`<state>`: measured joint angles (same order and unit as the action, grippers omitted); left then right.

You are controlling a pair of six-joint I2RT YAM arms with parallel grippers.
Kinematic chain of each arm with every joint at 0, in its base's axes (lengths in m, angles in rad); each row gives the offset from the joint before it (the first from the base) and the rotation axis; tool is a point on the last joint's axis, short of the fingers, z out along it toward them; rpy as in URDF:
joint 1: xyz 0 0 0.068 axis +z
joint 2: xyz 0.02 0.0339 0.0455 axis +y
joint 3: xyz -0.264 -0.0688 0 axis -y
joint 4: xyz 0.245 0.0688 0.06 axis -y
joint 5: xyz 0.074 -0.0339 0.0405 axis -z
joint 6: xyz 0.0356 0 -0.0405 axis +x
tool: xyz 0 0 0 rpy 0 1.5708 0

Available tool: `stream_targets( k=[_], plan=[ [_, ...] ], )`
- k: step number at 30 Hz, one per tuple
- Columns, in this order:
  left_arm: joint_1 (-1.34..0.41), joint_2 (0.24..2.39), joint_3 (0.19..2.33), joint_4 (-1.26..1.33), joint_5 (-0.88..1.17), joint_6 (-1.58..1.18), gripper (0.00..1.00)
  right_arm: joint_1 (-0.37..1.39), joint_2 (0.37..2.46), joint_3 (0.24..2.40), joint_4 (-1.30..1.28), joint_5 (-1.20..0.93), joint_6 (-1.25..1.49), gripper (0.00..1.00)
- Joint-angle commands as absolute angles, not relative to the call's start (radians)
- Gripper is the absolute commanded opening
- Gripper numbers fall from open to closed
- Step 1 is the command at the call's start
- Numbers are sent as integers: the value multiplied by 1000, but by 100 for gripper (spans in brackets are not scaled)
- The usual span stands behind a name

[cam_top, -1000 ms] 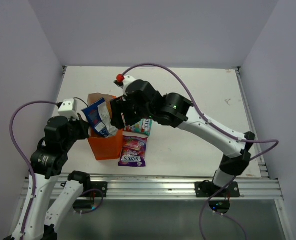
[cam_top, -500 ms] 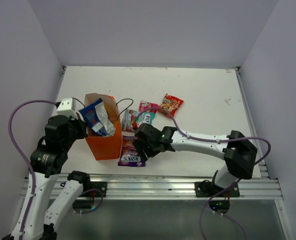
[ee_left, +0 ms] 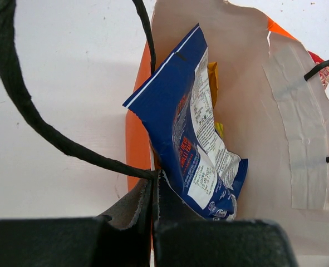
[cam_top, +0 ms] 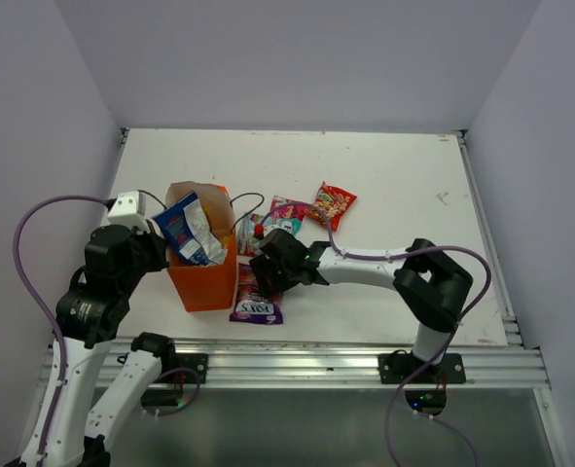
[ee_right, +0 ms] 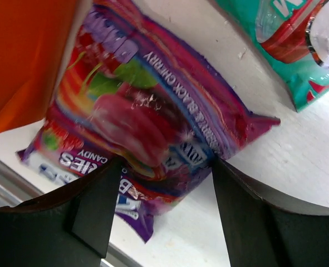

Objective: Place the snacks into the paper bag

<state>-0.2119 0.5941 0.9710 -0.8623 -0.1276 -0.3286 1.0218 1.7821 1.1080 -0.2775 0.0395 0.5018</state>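
I will grab the purple Fox's packet [ee_right: 153, 117] by its long side [ee_right: 178, 177] with my right gripper next. The rest of it stays free to go into the paper bag.
The orange paper bag [cam_top: 207, 280] stands upright at the near left, with a blue-white packet [cam_top: 185, 229] sticking out of its top. In the left wrist view the blue-white packet [ee_left: 192, 128] leans inside the bag [ee_left: 270, 83] over a yellow packet [ee_left: 211, 78]. My left gripper [ee_left: 155, 183] is shut on the bag's near rim, by a cord handle [ee_left: 30, 111]. My right gripper [ee_right: 161, 183] is open and low, its fingers either side of the purple Fox's packet [ee_right: 153, 117], which lies flat beside the bag [ee_right: 25, 55]. In the top view the right gripper [cam_top: 260, 279] covers the upper part of the purple packet [cam_top: 258, 304].
A teal Fox's packet [ee_right: 286, 50] lies just beyond the purple one, partly under my right arm [cam_top: 248, 236]. A pink packet [cam_top: 289, 207] and a red packet [cam_top: 334, 204] lie further back. The table's front edge and rail [cam_top: 297, 355] run close to the purple packet.
My right arm has left the bag's mouth, where the blue-white packet stays, and dropped to the table. It now sits low over the purple packet with open jaws. The left arm has held still.
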Motion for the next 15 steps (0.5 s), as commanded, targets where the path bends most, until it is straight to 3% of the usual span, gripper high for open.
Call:
stream_targets(
  k=[1,4,5,6,7,11,15],
  plan=[
    [-218,589,1009,-847,-135,-304,0,1014,1842,1094,-215,22,515,70],
    [-218,592,1011,-844,-132,-304,0,1014,1888,1089,-203,2,518,64],
    [-218,592,1009,-844,-132,-305,0,1014,1896,1086,-201,3,518,48],
    [-218,589,1009,-844,-133,-304,0,1014,1902,1085,-202,3,518,9],
    [-218,589,1009,-844,-135,-304,0,1014,1901,1085,-225,3,518,0],
    [-218,584,1005,-844,-135,-305,0,1012,1800,1074,-308,75,497,0],
    [-218,586,1005,-841,-127,-307,0,1014,1663,1231,-567,263,456,0]
  ],
)
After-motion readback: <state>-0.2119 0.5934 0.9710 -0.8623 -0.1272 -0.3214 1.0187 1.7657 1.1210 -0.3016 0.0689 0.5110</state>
